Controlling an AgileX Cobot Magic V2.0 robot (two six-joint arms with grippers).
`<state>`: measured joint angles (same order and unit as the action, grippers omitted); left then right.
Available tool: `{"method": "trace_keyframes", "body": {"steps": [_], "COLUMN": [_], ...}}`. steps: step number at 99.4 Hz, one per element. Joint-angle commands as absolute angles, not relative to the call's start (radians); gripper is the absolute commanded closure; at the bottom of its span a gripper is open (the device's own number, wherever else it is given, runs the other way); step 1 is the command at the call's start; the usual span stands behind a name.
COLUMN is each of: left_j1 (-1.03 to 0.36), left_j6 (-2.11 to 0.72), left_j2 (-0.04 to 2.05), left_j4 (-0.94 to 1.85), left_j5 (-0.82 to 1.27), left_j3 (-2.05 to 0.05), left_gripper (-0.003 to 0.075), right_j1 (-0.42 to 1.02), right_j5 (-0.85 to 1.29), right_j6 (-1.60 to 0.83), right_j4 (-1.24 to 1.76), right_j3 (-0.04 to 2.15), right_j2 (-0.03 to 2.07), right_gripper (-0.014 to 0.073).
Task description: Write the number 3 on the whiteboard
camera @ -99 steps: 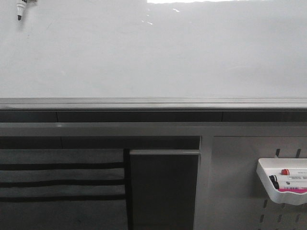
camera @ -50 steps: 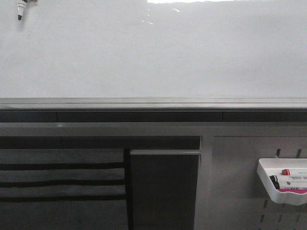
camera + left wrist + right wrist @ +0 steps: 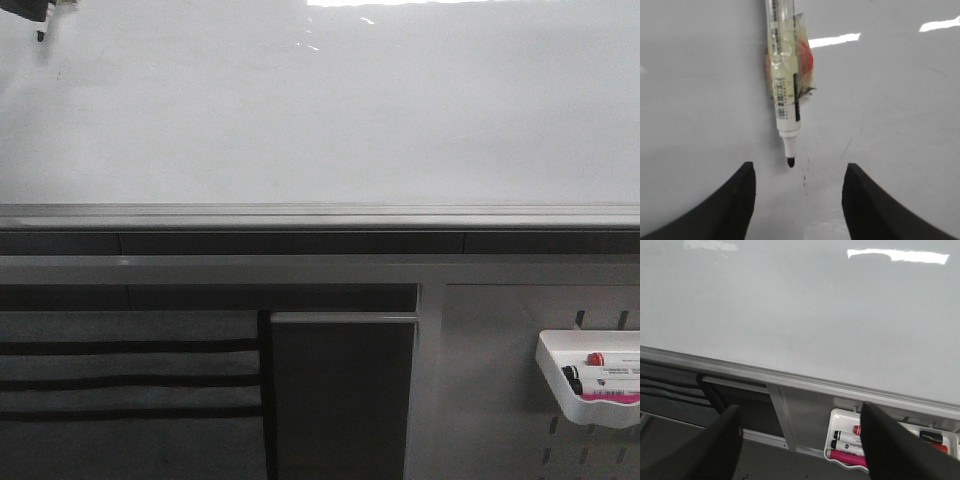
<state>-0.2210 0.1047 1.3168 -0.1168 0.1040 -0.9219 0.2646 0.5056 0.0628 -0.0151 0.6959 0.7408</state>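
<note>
I should move my left gripper toward the white marker's taped body (image 3: 784, 75) before I close it on the marker, because the fingers are short of the marker's black tip (image 3: 791, 162).
The whiteboard (image 3: 320, 110) fills the upper half of the front view and most of both wrist views. No number 3 shows on it, only a few faint dark specks (image 3: 805, 177). A white marker (image 3: 785, 90) wrapped in clear tape lies against the board, its black tip pointing at the gap between my left gripper's fingers. My left gripper (image 3: 799, 172) is open and touches nothing. In the front view only the marker tip (image 3: 40, 36) shows, under a dark part of the left arm (image 3: 22, 8). My right gripper (image 3: 800, 412) is open and empty, facing the board's lower edge.
A grey metal rail (image 3: 320, 215) runs along the board's lower edge. Below it to the right, a grey perforated panel (image 3: 500, 400) carries a white tray (image 3: 560, 395) holding several markers. A dark panel (image 3: 340, 400) stands below the middle.
A dark part of the left arm has come into the front view's top left corner and now covers the marker's body. Only the tip still shows.
</note>
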Motion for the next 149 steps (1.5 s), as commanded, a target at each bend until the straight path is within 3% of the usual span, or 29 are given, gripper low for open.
{"method": "trace_keyframes", "body": {"steps": [1, 75, 107, 149], "left_j1": [-0.217, -0.178, -0.178, -0.178], "left_j6": [0.102, 0.102, 0.102, 0.102], "left_j2": [1.343, 1.456, 1.456, 1.456], "left_j4": [-0.121, -0.117, -0.114, -0.114], "left_j5": [0.013, -0.166, -0.118, -0.082], "left_j3": [-0.996, -1.067, -1.067, -1.067], "left_gripper": [0.0352, 0.036, 0.061, 0.0716], "right_j1": [0.265, 0.265, 0.265, 0.265], "right_j5": [0.44, 0.447, 0.447, 0.455], "right_j6": [0.054, 0.054, 0.054, 0.054], "right_j4": [-0.016, -0.016, -0.016, -0.016], "right_j3": [0.73, 0.73, 0.73, 0.73], "right_j2": [0.743, 0.743, 0.743, 0.743], "right_gripper": [0.0145, 0.0145, 0.0145, 0.0145]}}
